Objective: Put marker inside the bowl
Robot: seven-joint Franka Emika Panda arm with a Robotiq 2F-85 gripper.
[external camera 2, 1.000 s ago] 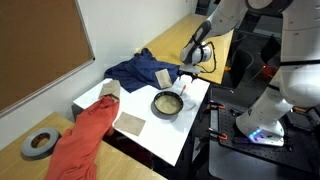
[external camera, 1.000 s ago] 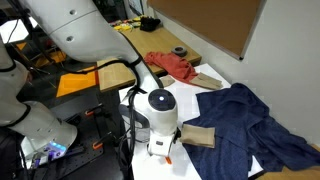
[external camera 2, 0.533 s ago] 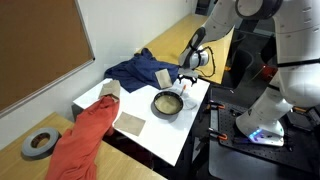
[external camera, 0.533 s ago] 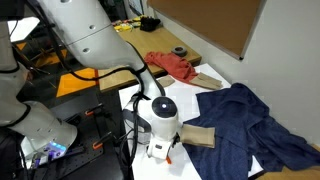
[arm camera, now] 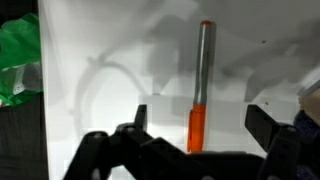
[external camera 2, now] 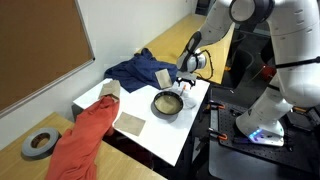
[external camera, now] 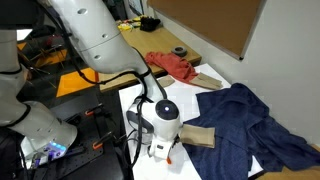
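Observation:
I need to close my gripper on the marker now. The marker's orange part is between my open fingers with both sides free, so my fingers would hold it.
The marker (arm camera: pixel 200 90) lies on the white table top; in the wrist view it is a grey stick with an orange lower part and a small orange far tip. My gripper (arm camera: pixel 200 125) is open just above it, one dark finger on each side of the orange part, not touching it. In an exterior view the gripper (external camera 2: pixel 186 80) hangs over the table's far right end, right beside the bowl (external camera 2: pixel 167 103), which has a dark rim and a pale inside. In an exterior view the arm's wrist (external camera: pixel 163 118) hides the bowl.
A dark blue cloth (external camera 2: pixel 135 70) lies behind the bowl, with a tan block (external camera 2: pixel 163 77) on it. A red cloth (external camera 2: pixel 85 135) and a tape roll (external camera 2: pixel 38 144) lie further along. The table edge is close to the gripper (external camera: pixel 160 150).
The wrist has shifted slightly and come down a little over the marker. The gripper stays open and the marker has not moved.

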